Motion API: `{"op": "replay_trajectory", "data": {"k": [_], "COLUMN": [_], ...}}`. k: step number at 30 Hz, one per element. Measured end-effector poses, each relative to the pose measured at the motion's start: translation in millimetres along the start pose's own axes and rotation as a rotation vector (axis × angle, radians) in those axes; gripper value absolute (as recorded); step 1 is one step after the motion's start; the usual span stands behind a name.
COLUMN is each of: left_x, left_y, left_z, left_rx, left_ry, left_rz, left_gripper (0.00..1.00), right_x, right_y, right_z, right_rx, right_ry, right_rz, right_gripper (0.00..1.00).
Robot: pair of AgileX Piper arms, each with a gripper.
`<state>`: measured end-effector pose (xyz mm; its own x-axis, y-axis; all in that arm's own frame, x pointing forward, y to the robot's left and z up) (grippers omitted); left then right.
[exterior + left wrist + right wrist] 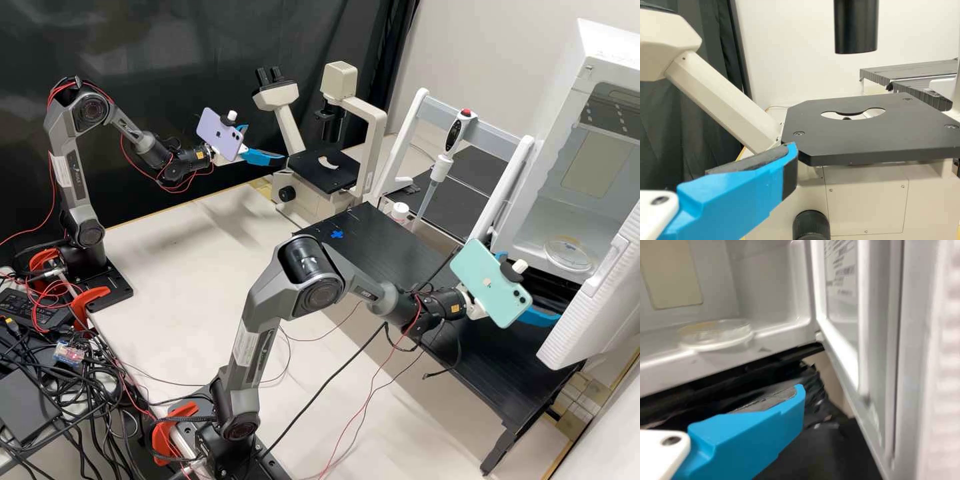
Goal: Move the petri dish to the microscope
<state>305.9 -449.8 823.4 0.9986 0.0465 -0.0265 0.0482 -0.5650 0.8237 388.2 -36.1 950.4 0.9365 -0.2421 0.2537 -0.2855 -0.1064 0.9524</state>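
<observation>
The right gripper grabs the petri dish (569, 255) by its upright sides next, to keep it level.
A clear, round petri dish (569, 255) lies flat on the floor of the white chamber; the right wrist view has the dish (717, 334) just inside the doorway. My right gripper (535, 288) is open outside that chamber, in front of and below the dish, touching nothing I can see. One blue finger of the right gripper (760, 432) shows up close. By the microscope (375, 133), my left gripper (265, 143) is open beside the front left edge of the black stage. The left gripper (747, 192) has one finger near the corner of the stage (840, 142), which has a cutout.
The chamber's door (593, 300) hangs wide open beside the right gripper. A white rack (418, 107) holds a pipette (450, 143) between microscope and chamber. A long black platform (407, 247) runs under the right forearm, with a white-capped bottle (400, 211) behind it. Thin cables cross the bench.
</observation>
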Motion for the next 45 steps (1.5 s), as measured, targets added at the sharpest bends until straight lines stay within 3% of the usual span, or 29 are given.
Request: {"op": "replay_trajectory", "data": {"k": [3,11,19,24,32,36,37,45], "left_x": [0,0,0,0,0,0,0,0], "left_y": [0.0,0.0,0.0,0.0,0.0,0.0,0.0,0.0], "left_z": [0,0,0,0,0,0,0,0], "left_rx": [0.0,0.0,0.0,0.0,0.0,0.0,0.0,0.0], "left_ry": [0.0,0.0,0.0,0.0,0.0,0.0,0.0,0.0], "left_rz": [0.0,0.0,0.0,0.0,0.0,0.0,0.0,0.0], "left_gripper": [1.0,1.0,1.0,1.0,1.0,1.0,1.0,1.0], "right_x": [12,39,64,79,99,104,105,110], "right_y": [4,15,-3,-15,-17,-19,-19,-21], "right_z": [-3,-25,-42,-40,-37,-36,-36,-35], "right_rx": [0.013,0.009,-0.011,-0.046,-0.051,-0.072,-0.072,-0.038], "right_ry": [-0.016,0.02,0.029,-0.003,-0.015,-0.012,-0.011,-0.01], "right_rz": [0.004,0.016,-0.042,-0.084,-0.075,-0.07,-0.069,-0.088], "right_gripper": [1.0,1.0,1.0,1.0,1.0,1.0,0.0,0.0]}}
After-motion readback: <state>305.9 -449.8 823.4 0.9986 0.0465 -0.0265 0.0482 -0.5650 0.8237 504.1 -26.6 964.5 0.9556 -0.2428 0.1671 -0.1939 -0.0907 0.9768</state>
